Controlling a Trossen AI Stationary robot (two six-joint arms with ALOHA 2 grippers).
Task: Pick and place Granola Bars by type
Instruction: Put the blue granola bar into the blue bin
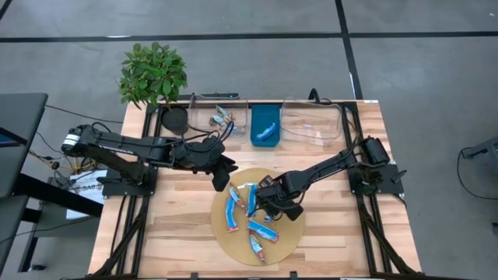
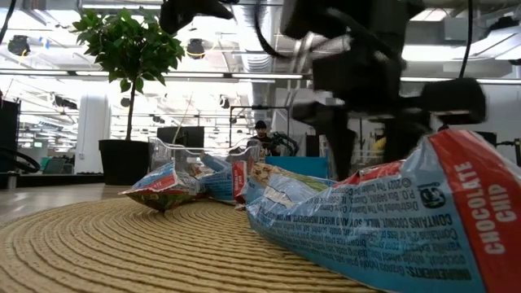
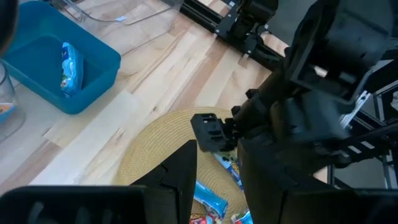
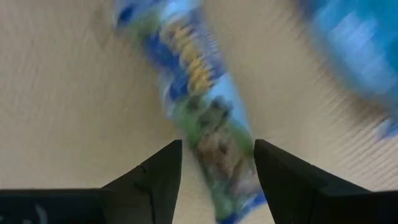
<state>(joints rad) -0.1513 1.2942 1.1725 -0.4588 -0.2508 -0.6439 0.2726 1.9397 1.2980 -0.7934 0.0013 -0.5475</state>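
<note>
My right gripper is about to grab the blue-and-green granola bar by its green wrapper end [image 4: 224, 162] to sort it by type.
Several granola bars in blue wrappers [image 1: 250, 199] lie flat on a round woven mat [image 1: 292, 237]; the low view shows one marked chocolate chip [image 2: 391, 220] close up. My right gripper [image 1: 274, 208] hangs low over the mat, open. Its fingers stand on either side of one bar [image 4: 208, 118] that has a blue and greenish wrapper. My left gripper [image 1: 222, 179] is open above the mat's far left rim and holds nothing. In the left wrist view, my left gripper [image 3: 217, 158] looks across at the right arm.
Three bins line the far edge. A clear one [image 1: 219, 118] holds a few bars, a blue one [image 1: 264, 126] holds one bar [image 3: 69, 65], and another clear one [image 1: 313, 124] stands to their right. A potted plant [image 1: 152, 74] is at the far left corner. Bare wood surrounds the mat.
</note>
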